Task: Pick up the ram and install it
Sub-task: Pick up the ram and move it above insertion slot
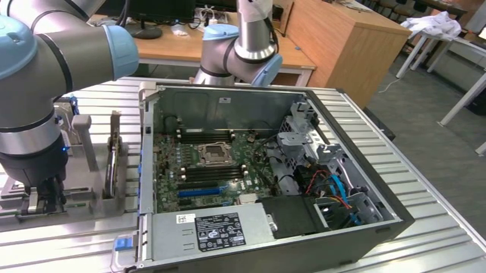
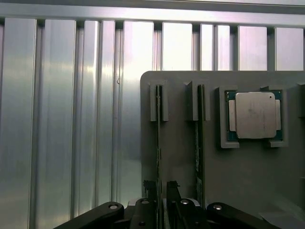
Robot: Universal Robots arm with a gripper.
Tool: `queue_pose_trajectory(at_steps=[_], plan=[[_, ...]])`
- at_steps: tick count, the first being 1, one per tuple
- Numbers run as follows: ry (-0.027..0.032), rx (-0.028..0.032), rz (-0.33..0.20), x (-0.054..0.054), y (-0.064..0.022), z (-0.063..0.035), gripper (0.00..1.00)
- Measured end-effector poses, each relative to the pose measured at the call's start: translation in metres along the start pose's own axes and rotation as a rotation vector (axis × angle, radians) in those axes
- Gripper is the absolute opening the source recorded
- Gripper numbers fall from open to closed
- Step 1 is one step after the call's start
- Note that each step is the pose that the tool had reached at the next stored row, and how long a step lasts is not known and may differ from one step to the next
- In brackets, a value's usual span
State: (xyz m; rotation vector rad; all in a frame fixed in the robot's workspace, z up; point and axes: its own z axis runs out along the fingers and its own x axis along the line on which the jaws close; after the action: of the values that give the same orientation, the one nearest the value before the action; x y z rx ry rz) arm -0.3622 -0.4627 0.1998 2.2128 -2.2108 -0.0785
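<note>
The bottom edge of the ram sits down in the holder's slot point(image 2: 158, 101). I should grab the ram next by its free top edge point(image 2: 159, 188).
The ram point(image 2: 158, 124), a thin green stick, stands on edge in a slot of a grey holder point(image 2: 181, 148). My gripper point(image 2: 162, 188) is down over its near end, one black finger on each side, with a gap still showing on one side. The jaws are open and not pressing the stick. A second stick point(image 2: 199, 138) stands in the neighbouring slot. In the exterior view my gripper point(image 1: 44, 196) hangs low over the holder point(image 1: 91, 196) at the exterior view's left, beside the open computer case point(image 1: 227, 96) with its green motherboard point(image 1: 205, 165) and black slots point(image 1: 204, 175).
A square silver processor chip point(image 2: 252, 114) lies in a recess of the holder. A second robot arm point(image 1: 243, 51) stands behind the case. The power supply point(image 1: 216, 230) and cable bundle point(image 1: 334, 190) fill the case's near end. Everything rests on a ribbed metal table point(image 2: 71, 119).
</note>
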Motion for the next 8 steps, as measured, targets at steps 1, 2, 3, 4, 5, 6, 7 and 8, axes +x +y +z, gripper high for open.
queue_pose_trajectory(at_steps=[1,2,3,4,5,6,7,8], plan=[[0.0000,0.0000,0.000,0.0000,0.0000,0.0000,0.22],[0.0000,0.0000,0.000,0.0000,0.0000,0.0000,0.16],[0.0001,0.0000,0.000,0.0000,0.0000,0.0000,0.16],[0.0001,0.0000,0.000,0.0000,0.0000,0.0000,0.12],[0.0000,0.0000,0.000,0.0000,0.0000,0.0000,0.12],[0.0000,0.0001,0.000,0.0000,0.0000,0.0000,0.12],[0.0000,0.0001,0.000,0.0000,0.0000,0.0000,0.12],[0.0000,0.0001,0.000,0.0000,0.0000,0.0000,0.12]])
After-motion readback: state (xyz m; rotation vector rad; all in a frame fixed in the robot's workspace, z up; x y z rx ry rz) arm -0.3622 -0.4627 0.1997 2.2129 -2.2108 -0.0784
